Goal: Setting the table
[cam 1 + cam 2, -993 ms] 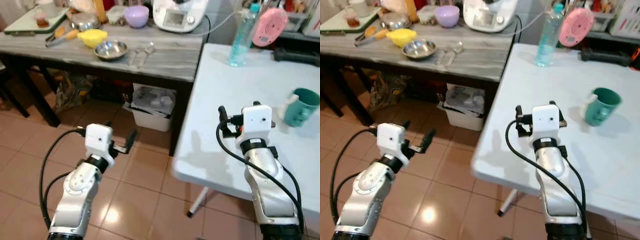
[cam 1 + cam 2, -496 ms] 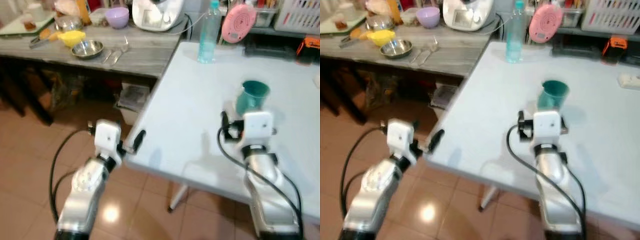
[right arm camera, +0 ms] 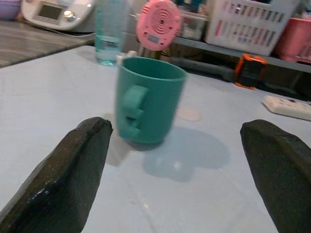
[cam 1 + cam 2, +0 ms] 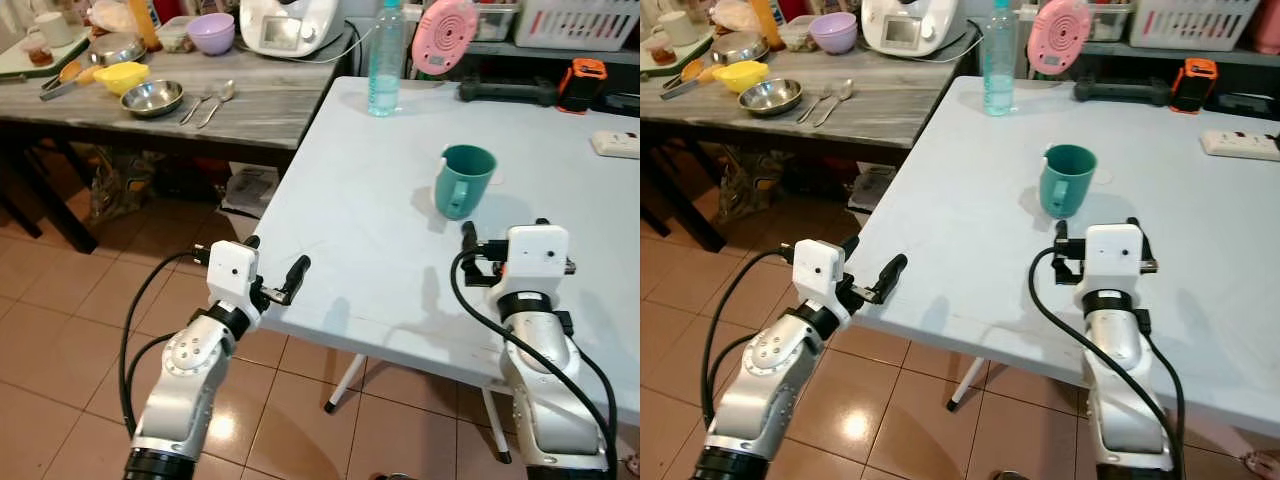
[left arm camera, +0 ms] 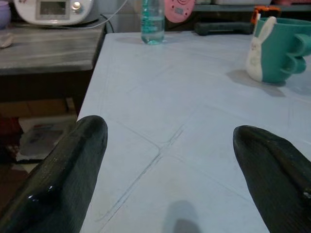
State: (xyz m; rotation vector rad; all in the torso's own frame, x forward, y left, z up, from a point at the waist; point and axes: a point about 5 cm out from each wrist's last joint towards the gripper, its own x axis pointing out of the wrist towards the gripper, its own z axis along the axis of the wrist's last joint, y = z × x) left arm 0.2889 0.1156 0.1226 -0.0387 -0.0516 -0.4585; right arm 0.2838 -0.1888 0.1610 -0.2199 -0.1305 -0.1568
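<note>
The table needs to be set, so the robot's right hand should next pick up the teal mug by its handle (image 4: 459, 194) (image 3: 133, 108).
A teal mug (image 4: 463, 180) stands upright on the white table (image 4: 360, 230), its handle turned toward me. My right gripper (image 3: 177, 127) is open and hovers low over the table, a short way in front of the mug (image 3: 148, 99), with nothing between its fingers. My left gripper (image 4: 272, 258) is open at the table's near left edge, pointing across the tabletop. In the left wrist view the mug (image 5: 277, 51) stands far off with a white rabbit figure on its side. A steel bowl (image 4: 158, 97) and spoons (image 4: 210, 100) lie on the grey wooden side table (image 4: 250, 110) at the left.
A water bottle (image 4: 385, 60), a pink round device (image 4: 445, 35) and a power strip (image 4: 615, 143) stand along the white table's far side. The side table also carries a yellow bowl (image 4: 120, 75), a purple bowl (image 4: 211, 32) and a white appliance (image 4: 290, 25). A bin (image 4: 250, 190) sits underneath.
The whole view has swung right and closer to the white table, so the camera moved. The mug now lies just ahead of my right gripper. Both grippers stay open.
</note>
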